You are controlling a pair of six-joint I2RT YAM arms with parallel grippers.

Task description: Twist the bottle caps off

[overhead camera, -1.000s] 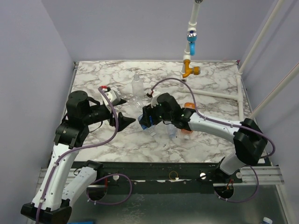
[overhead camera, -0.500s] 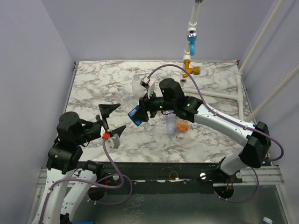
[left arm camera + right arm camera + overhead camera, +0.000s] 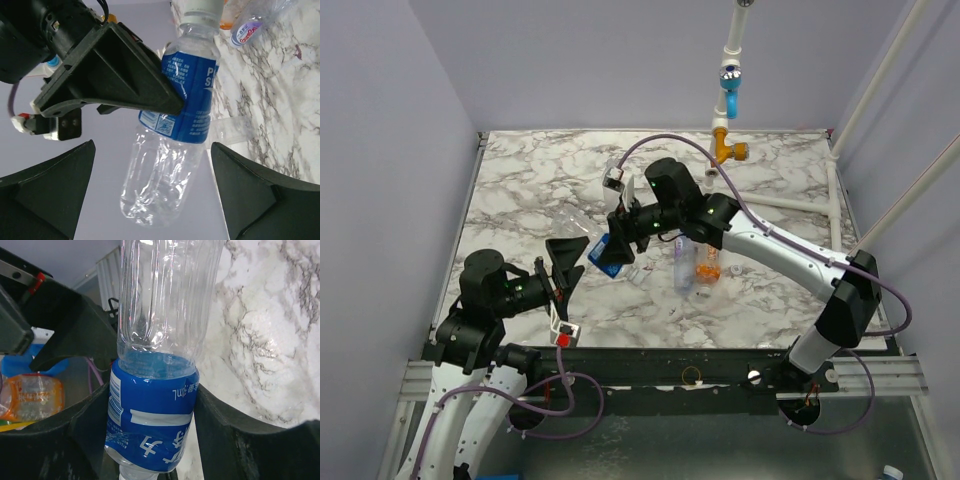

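Note:
The white cap [image 3: 200, 6] has to stay free for my right gripper to unscrew. My left gripper will grab the bottle around its clear base next.
My right gripper [image 3: 616, 245] is shut on the clear bottle with the dark blue label [image 3: 608, 254] and holds it tilted above the table. In the right wrist view its fingers [image 3: 227, 435] clamp the label [image 3: 152, 410]. In the left wrist view the bottle [image 3: 192, 95] has its white cap [image 3: 200, 6] on, at the far end. My left gripper [image 3: 565, 262] is open, its jaws standing wide on both sides of the bottle's clear base [image 3: 150, 192] without touching it. The slim light-blue-labelled bottle [image 3: 682, 262] and the orange bottle [image 3: 708, 265] lie on the table beside the right arm.
A white pipe with a blue fitting [image 3: 728, 100] and an orange fitting [image 3: 730, 150] hangs over the table's far edge. White pipes [image 3: 835, 200] run along the right side. A clear bottle [image 3: 235, 130] lies on the marble behind the held one.
The right gripper has carried the blue-labelled bottle up and to the left. The left arm has drawn back toward the near edge, and its open gripper now faces the bottle's base.

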